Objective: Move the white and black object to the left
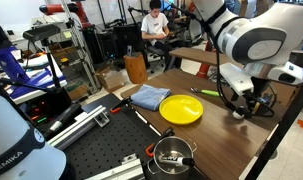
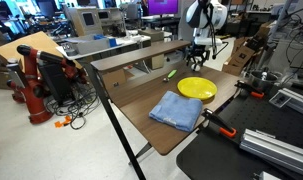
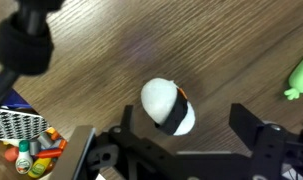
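My gripper closes now, since the object lies between my open fingers, beside its black-banded end. Closing now would catch the white and black object.
The white and black object (image 3: 168, 106) is a small egg-shaped white thing with a black band. In the wrist view it lies on the wooden table (image 3: 111, 60). My gripper (image 3: 186, 120) is open, with one finger on each side of the object; the object sits nearer one finger, and I cannot tell whether it touches it. In both exterior views the gripper (image 1: 248, 104) (image 2: 199, 52) hangs low over the far end of the table, and I can make out the object there under the fingers.
A green-handled spoon (image 3: 299, 78) (image 1: 206, 93) (image 2: 170, 72) lies near the gripper. A yellow plate (image 1: 180, 109) (image 2: 197, 88) and a blue cloth (image 1: 149, 97) (image 2: 177, 109) lie mid-table. A silver pot (image 1: 174, 154) stands on the black bench. Table edges are close by.
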Robot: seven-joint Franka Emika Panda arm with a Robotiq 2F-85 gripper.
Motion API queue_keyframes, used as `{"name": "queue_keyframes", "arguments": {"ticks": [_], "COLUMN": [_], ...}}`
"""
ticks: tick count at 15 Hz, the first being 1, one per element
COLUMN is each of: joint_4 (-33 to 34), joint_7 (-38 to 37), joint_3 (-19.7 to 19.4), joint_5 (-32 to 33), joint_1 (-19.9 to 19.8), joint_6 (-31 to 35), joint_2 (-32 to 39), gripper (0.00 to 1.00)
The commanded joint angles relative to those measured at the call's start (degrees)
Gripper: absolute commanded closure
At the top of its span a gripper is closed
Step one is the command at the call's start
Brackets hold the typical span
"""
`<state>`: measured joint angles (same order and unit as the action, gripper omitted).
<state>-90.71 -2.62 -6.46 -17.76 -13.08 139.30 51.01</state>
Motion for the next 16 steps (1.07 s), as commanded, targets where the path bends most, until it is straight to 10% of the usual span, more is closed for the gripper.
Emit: {"name": "queue_keyframes", "arguments": {"ticks": [1, 9, 16], "joint_4": [4.1, 5.2, -1.2], "joint_7": [-2.5, -2.0, -1.2], "joint_3": [0.5, 1.2, 1.1], "joint_5": [1.6, 0.7, 0.2], "joint_1": [-0.7, -2.0, -1.8], "joint_6": [-2.8, -7.8, -8.1], "joint_2": [2.5, 1.6, -6.3], "gripper": [0.32, 0.95, 0.95]}}
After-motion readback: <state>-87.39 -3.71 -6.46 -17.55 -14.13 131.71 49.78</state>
